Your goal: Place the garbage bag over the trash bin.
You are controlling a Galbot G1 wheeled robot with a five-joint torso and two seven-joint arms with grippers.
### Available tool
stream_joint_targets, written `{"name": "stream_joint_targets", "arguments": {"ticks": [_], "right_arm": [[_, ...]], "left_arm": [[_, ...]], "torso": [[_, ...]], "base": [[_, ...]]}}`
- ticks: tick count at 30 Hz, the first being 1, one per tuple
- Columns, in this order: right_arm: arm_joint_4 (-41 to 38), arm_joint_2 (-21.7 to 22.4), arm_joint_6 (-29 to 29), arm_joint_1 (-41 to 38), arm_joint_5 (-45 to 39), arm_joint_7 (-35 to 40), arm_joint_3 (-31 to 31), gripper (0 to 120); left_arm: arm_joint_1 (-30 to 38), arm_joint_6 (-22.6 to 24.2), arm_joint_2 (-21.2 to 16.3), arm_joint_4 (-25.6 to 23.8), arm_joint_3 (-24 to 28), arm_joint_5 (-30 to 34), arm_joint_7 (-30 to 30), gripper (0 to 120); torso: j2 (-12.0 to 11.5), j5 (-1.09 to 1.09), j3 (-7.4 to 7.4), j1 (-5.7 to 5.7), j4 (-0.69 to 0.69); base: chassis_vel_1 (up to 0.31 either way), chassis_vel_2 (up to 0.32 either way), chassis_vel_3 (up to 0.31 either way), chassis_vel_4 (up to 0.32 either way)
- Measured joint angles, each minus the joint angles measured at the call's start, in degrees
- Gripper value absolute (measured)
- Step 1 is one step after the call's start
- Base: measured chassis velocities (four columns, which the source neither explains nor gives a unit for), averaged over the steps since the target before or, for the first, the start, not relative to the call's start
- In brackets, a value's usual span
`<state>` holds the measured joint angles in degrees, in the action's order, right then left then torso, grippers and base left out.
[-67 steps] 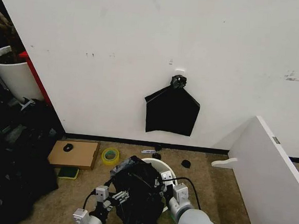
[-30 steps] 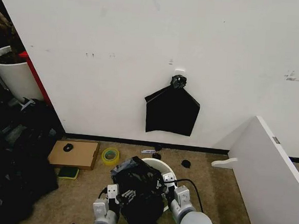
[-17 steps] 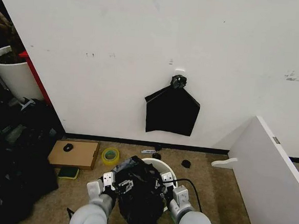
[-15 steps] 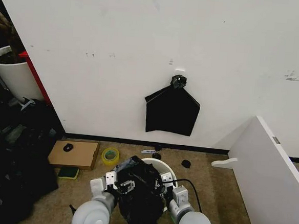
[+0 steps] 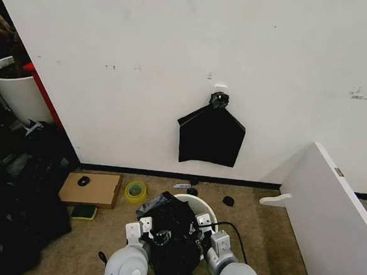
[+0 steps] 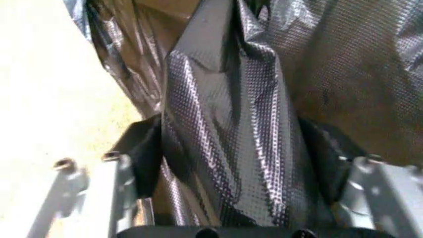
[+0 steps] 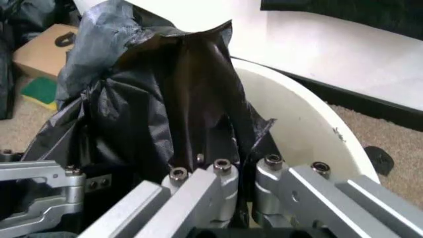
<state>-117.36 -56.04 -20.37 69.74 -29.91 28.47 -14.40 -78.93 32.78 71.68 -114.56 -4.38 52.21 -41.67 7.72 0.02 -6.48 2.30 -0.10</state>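
Observation:
My left gripper grips the garbage bag next by the ridged fold standing up at its edge, as the bag hangs slack over the bin (image 5: pixel 199 205).
The trash bin (image 5: pixel 199 205) stands on the carpet in front of me, its white rim and inner wall (image 7: pixel 297 134) showing. The glossy black garbage bag (image 5: pixel 172 232) lies crumpled over its near side and hangs down the front. My right gripper (image 5: pixel 202 224) is at the bin's near right rim, shut on an edge of the garbage bag (image 7: pixel 198 99); in the right wrist view the gripper (image 7: pixel 241 161) shows its fingers close together. My left gripper (image 5: pixel 147 228) is at the bag's left side. Its fingers (image 6: pixel 145 153) stand apart with a ridged fold of the bag (image 6: pixel 228 129) between them.
A cardboard box (image 5: pixel 91 189), a tape roll (image 5: pixel 135 190) and a green pad (image 5: pixel 84 212) lie left of the bin. A flat black bag (image 5: pixel 210 139) hangs on the wall behind. A white board (image 5: pixel 329 217) leans at right; dark bags (image 5: pixel 8 213) pile at left.
My left arm has come in from the lower left, forward and to the right, up against the bag's left side. The right gripper has stayed at the rim.

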Motion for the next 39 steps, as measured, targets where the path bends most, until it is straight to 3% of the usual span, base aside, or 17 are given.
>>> {"name": "stream_joint_targets", "arguments": {"ticks": [6, 14, 17, 27, 39], "right_arm": [[-0.03, -0.14, 0.0, 0.36, 0.43, 0.17, 0.05, 0], [0.32, -0.14, 1.5, 0.27, 0.99, 0.32, 0.61, 0], [0.32, -0.28, 2.82, 0.39, 1.25, 0.31, 0.82, 0], [-1.04, -0.38, 9.18, 0.46, 2.1, -1.84, 2.5, 0], [-0.73, -0.58, 11.84, -0.73, 1.81, -1.52, 4.92, 0]], "left_arm": [[0.34, -0.01, -0.26, 0.94, -1.25, 1.74, -0.52, 40], [-0.48, 1.13, -1.56, -0.21, -4.7, 4.9, -0.16, 15], [-1.25, 0.06, -2.29, -0.36, -6.8, 4.4, 2.56, 5], [-4.22, -10.78, -4.72, 1.8, -14.08, -5.17, 18.88, 3], [-5.72, -16.35, -4.58, 2.96, -17.99, -9.83, 27.51, 3]], "torso": [[0.0, 0.0, 0.0, 0.0, 0.0], [0.0, -0.01, 0.0, 0.0, 0.0], [0.0, -0.01, 0.0, 0.0, 0.0], [0.0, -0.01, 0.0, 0.0, 0.0], [0.0, 0.0, 0.0, 0.0, 0.0]], "base": [[0.0, 0.0, 0.0, 0.0], [0.0, 0.0, 0.0, 0.0], [0.0, 0.0, 0.0, 0.0], [0.0, 0.0, 0.0, 0.0], [0.0, 0.0, 0.0, 0.0]]}}
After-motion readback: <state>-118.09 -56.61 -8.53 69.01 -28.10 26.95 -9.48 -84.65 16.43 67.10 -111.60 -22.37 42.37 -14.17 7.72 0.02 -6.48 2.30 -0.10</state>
